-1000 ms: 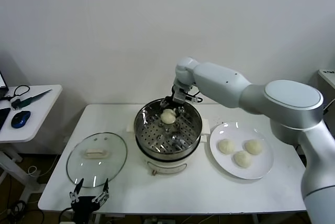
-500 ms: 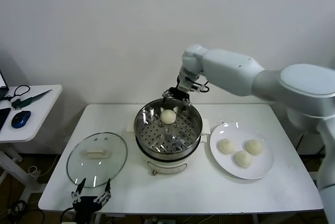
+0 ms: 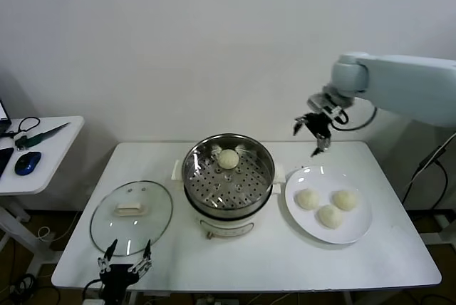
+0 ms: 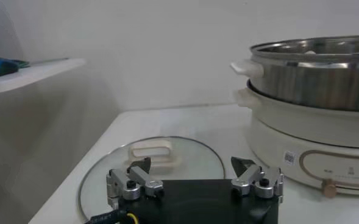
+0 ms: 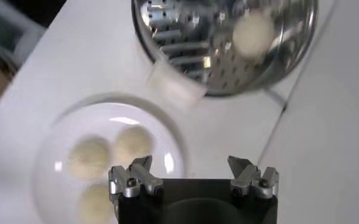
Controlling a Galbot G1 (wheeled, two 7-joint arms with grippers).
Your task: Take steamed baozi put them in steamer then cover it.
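Note:
I should next fill the steamer, so I need to grip the plate's baozi closest to the steamer by its rounded sides with my right gripper.
One baozi (image 3: 228,158) lies on the perforated tray at the back of the steel steamer (image 3: 196,184); it also shows in the right wrist view (image 5: 253,32). Three more baozi (image 3: 308,199) (image 3: 345,199) (image 3: 330,216) lie on the white plate (image 3: 360,232) to the right of the steamer. My right gripper (image 3: 314,132) is open and empty, in the air above the plate's far edge. In its wrist view (image 5: 191,167) the plate's buns (image 5: 133,143) lie below it. My left gripper (image 3: 125,262) is open and empty at the table's front left edge.
The glass lid (image 3: 131,214) with a cream handle lies flat on the table left of the steamer, just beyond my left gripper (image 4: 194,170). A side table (image 3: 50,141) with a mouse and cables stands at far left. The wall is close behind.
My right gripper has left the steamer, leaving one baozi on the tray, and has swung right and up to above the plate. The left arm has not moved.

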